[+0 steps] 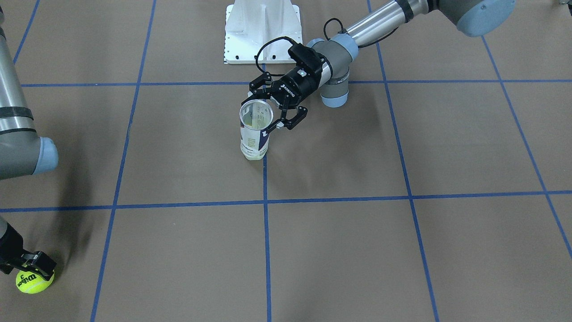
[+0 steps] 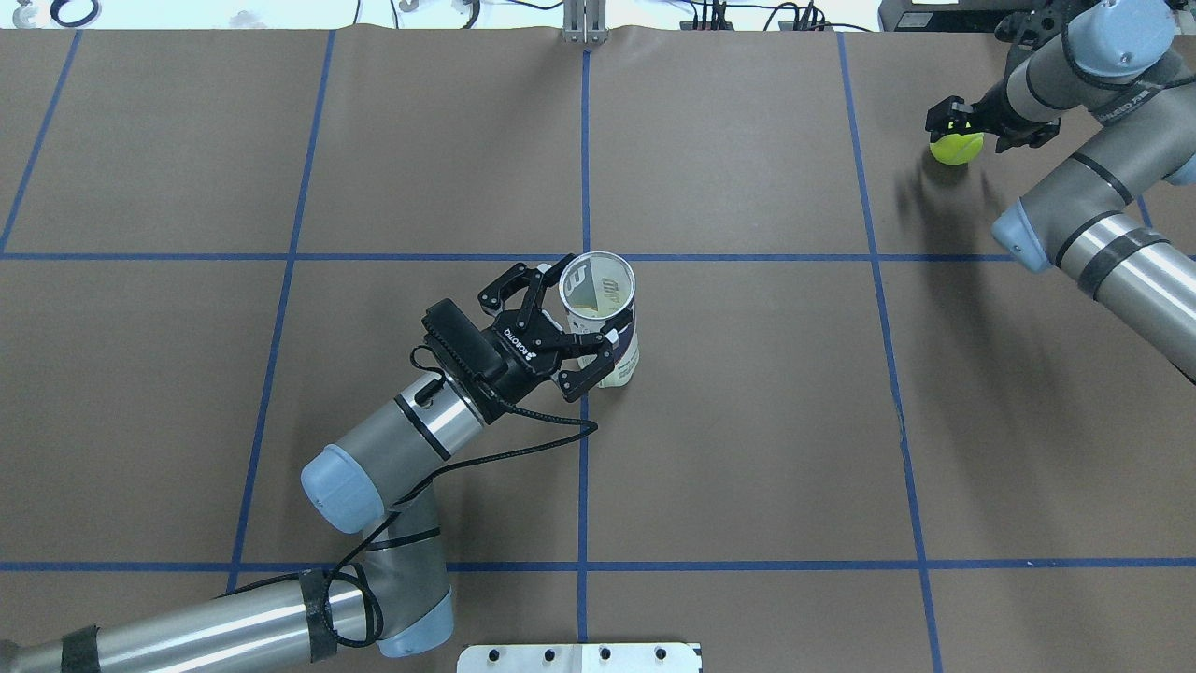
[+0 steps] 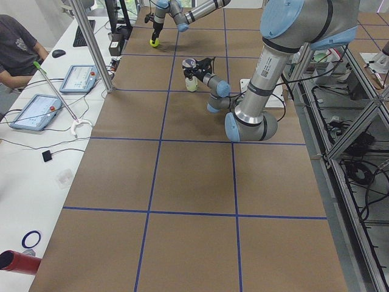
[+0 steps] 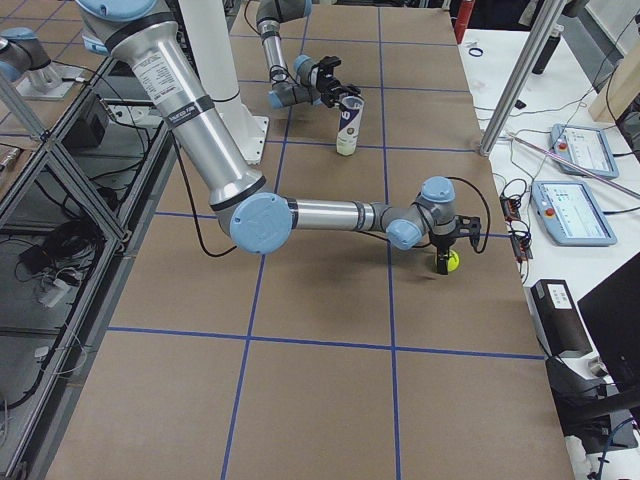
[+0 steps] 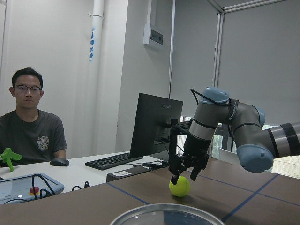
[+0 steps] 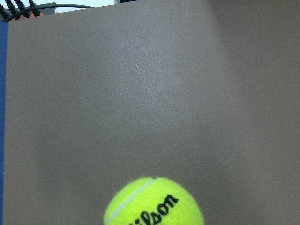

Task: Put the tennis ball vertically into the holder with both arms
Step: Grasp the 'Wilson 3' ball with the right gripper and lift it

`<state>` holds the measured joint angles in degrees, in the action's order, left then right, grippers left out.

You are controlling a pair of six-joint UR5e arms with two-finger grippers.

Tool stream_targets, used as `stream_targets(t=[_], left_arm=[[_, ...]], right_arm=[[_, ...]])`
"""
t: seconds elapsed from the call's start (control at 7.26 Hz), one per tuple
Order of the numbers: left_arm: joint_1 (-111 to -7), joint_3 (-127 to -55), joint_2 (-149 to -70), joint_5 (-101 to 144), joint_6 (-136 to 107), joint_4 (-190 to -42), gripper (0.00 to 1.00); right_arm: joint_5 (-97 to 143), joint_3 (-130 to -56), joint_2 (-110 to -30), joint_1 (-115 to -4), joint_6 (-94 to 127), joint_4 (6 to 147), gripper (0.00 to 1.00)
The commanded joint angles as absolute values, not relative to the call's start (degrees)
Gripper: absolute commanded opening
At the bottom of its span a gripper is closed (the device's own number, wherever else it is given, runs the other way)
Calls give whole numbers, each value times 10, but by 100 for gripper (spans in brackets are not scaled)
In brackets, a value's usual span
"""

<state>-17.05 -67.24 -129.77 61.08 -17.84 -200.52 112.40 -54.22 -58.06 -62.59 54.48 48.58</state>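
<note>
My fingers reach down past the ball's top and its lower side (image 1: 32, 289) is below them, so my right gripper needs to close on the tennis ball (image 1: 35, 281) now.
The holder (image 2: 603, 313) is a clear can with a white and navy label. It stands upright on the table near the centre, open end up. My left gripper (image 2: 581, 316) reaches in sideways with a finger on each side of the upper part of the holder (image 1: 255, 129), pads against its wall. The holder's rim (image 5: 164, 214) shows at the bottom of the left wrist view. The yellow tennis ball (image 2: 955, 148) lies on the table at the far right. My right gripper (image 2: 974, 131) points down just above the ball (image 1: 35, 281), jaws spread over its top. The ball (image 6: 153, 202) also shows in the right wrist view.
The white pedestal base (image 1: 262, 31) stands at the robot's edge of the table behind the holder. Blue tape lines grid the brown table (image 2: 747, 421). An operator (image 5: 30, 129) sits beyond the table's far edge with tablets (image 4: 572, 210) and a monitor (image 5: 154, 124).
</note>
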Motion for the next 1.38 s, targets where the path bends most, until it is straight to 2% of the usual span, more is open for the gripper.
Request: stream_targets(t=[0.0,0.14,0.28,0.41,0.55,0.69,0.83,0.96,1.24], left_arm=[[-171,-672,-1297,611,-178,-2006,90],[-171,-672,-1297,611,-178,-2006,90],[-171,-672,-1297,611,-178,-2005,90],[-171,-672,-1296,611,-178,-2006,90],[-171,-672,-1296,611,-178,-2006,90],[-171,-672,-1297,611,-178,-2006,90],[-171,-672,-1297,611,-178,-2006,90],[-171,-672,-1297,611,-178,-2006,90],[-170,-672,-1297,611,-178,-2005,90]], right_arm=[[1115,-527,-570,-624,544,485,98],[1114,-527,-570,-624,544,485,92],[1114,-527,-568,-624,544,485,79],[1114,-527,-567,-624,545,485,59],[1114,-527,-568,-624,544,485,14],[1114,-533,-566,-625,545,485,0],[1115,-560,-563,-627,550,493,0],[1125,-625,-563,-628,575,546,0],[1178,-821,-573,-627,625,746,0]])
